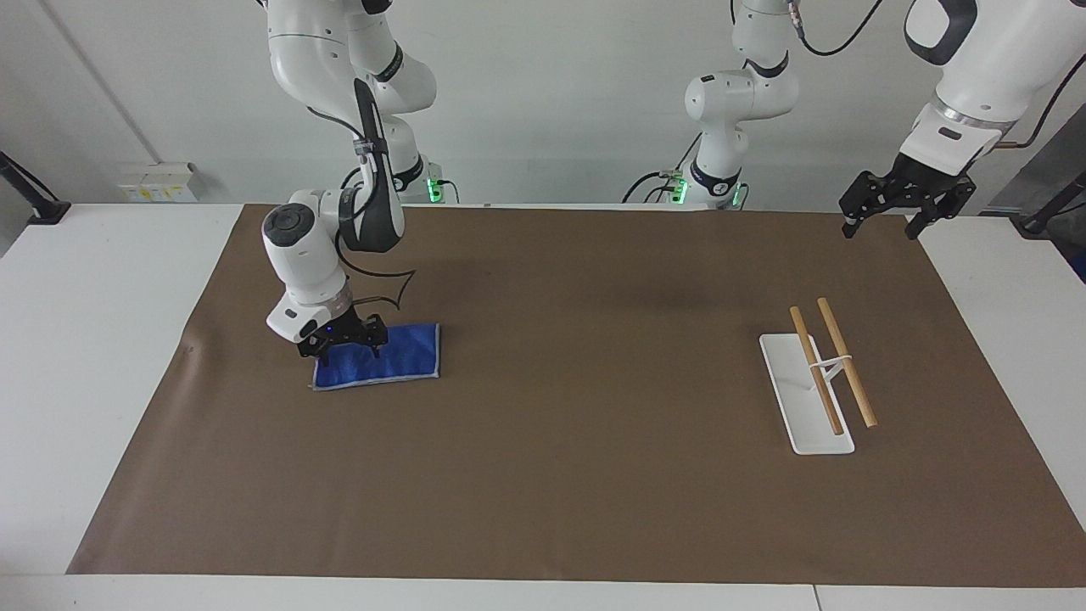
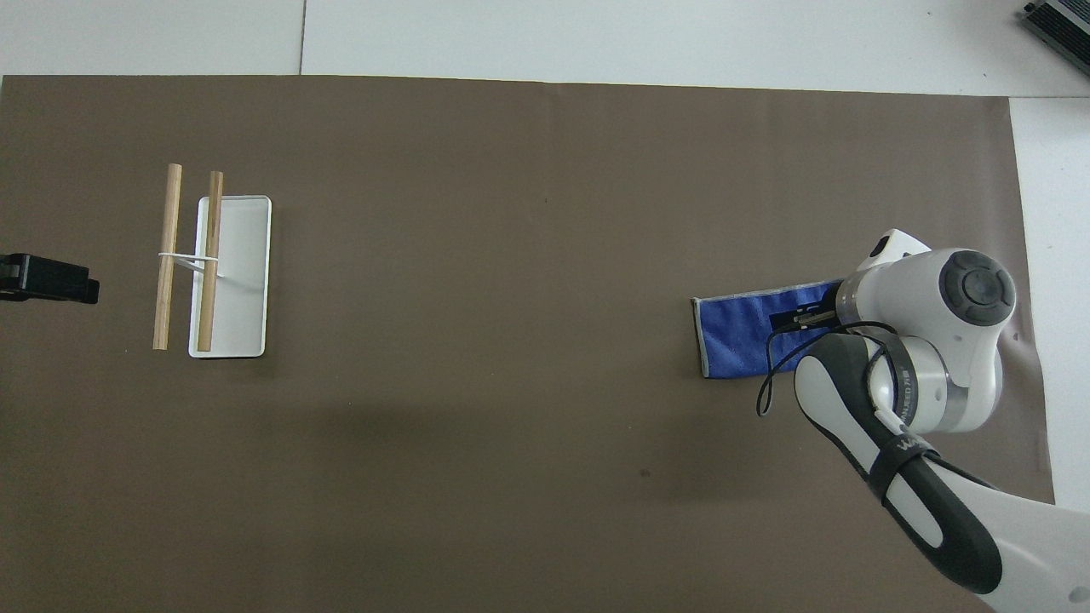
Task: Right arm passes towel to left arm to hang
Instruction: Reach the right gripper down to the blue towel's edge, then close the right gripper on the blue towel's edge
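Observation:
My right gripper grabs the blue towel point(image 1: 399, 356) by one end next, to pass it to my left arm for hanging.
The blue towel point(image 1: 399, 356) point(image 2: 739, 336) lies flat on the brown mat, toward the right arm's end of the table. My right gripper point(image 1: 346, 346) is down on the towel's end that lies toward the right arm's end, open, with its fingertips spread on the cloth. In the overhead view the right arm's wrist point(image 2: 928, 340) covers that end of the towel. My left gripper point(image 1: 882, 227) point(image 2: 51, 279) waits open and raised over the mat's corner at the left arm's end. A rack point(image 1: 804, 399) point(image 2: 243, 281), a white base with two wooden bars, stands near it.
A brown mat point(image 1: 577, 475) covers most of the white table point(image 1: 93, 356). A black stand foot point(image 1: 38, 208) sits on the table's corner at the right arm's end. Cables trail from both arm bases by the wall.

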`<control>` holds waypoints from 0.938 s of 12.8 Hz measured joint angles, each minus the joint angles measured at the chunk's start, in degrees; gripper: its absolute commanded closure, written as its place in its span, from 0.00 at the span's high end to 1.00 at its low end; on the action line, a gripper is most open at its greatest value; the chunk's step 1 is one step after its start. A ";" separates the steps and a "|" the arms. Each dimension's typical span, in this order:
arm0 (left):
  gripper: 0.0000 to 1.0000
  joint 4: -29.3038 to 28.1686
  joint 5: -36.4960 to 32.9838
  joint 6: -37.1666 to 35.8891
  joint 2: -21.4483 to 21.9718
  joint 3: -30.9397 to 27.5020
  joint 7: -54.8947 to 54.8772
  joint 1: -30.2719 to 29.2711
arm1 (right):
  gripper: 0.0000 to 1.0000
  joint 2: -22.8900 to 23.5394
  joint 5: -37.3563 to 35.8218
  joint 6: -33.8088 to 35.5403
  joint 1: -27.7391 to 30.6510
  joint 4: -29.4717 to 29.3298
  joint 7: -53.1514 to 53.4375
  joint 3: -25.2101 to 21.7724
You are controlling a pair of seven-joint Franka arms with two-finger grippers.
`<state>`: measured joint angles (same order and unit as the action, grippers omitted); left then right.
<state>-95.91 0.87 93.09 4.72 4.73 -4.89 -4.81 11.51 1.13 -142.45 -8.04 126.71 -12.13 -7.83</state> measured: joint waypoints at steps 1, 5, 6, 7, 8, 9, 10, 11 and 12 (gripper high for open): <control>1.00 0.00 0.00 0.00 0.00 0.00 0.00 0.00 | 1.00 0.00 0.75 -0.89 0.00 0.64 -0.02 0.00; 1.00 0.00 0.00 0.00 0.00 0.00 0.00 0.00 | 0.69 -0.01 2.67 -1.80 0.02 1.98 -2.14 0.00; 1.00 0.00 0.00 0.00 0.00 0.00 0.00 0.00 | 0.47 -0.01 3.10 -1.83 0.02 2.05 -2.27 -0.01; 1.00 0.00 0.00 0.00 0.00 0.00 0.00 0.00 | 0.25 -0.01 3.26 -1.84 0.02 2.12 -2.32 -0.01; 1.00 0.00 0.00 0.00 0.00 0.00 0.00 0.00 | 0.09 -0.13 3.27 -1.94 0.03 2.11 -2.32 -0.04; 1.00 0.00 0.00 0.00 0.00 0.00 0.00 0.00 | 0.00 -0.41 3.28 -1.93 0.05 2.11 -2.32 -0.06; 1.00 0.00 0.00 0.00 0.00 0.00 0.00 0.00 | 0.00 -0.53 3.33 -1.93 0.08 2.10 -2.32 -0.06; 1.00 0.00 0.00 0.00 0.00 0.00 0.00 0.00 | 0.00 -0.57 3.43 -1.93 0.08 1.98 -2.32 -0.05; 1.00 0.00 0.00 0.00 0.00 0.00 0.00 0.00 | 0.00 -0.59 3.68 -1.44 0.06 1.46 -2.30 -0.02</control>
<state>-95.91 0.86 93.09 4.72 4.73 -4.89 -4.81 10.92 4.81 -143.89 -7.97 128.17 -14.43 -7.85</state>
